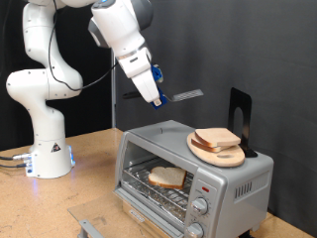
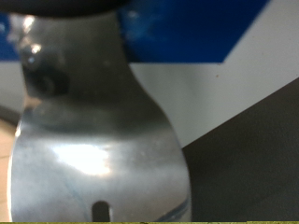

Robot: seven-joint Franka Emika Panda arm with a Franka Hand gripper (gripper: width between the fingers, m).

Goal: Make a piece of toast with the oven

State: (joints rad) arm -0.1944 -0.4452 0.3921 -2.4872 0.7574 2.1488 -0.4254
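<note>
The spatula's metal blade hangs above the oven's top (image 1: 170, 134), so it is too early to let go. My gripper should keep holding the spatula and lower it about 7 cm first, then let go.
The silver toaster oven (image 1: 241, 182) stands at the exterior view's lower right, and its door appears to be folded down open. One piece of toast (image 1: 166, 178) lies on the wire rack inside. My gripper (image 1: 151, 87) hangs above and to the left of the oven. It is shut on a black-handled spatula whose metal blade (image 1: 186, 95) points right, over the oven top. The wrist view is filled by the shiny blade (image 2: 103, 140) and part of the blue piece at the grip (image 2: 187, 28). My finger shows there as the blue piece.
A round wooden board (image 1: 230, 157) with more bread slices (image 1: 216, 138) sits on the oven's top. A black stand (image 1: 240, 107) rises behind it. The arm's white base (image 1: 48, 149) stands on the wooden table at the left.
</note>
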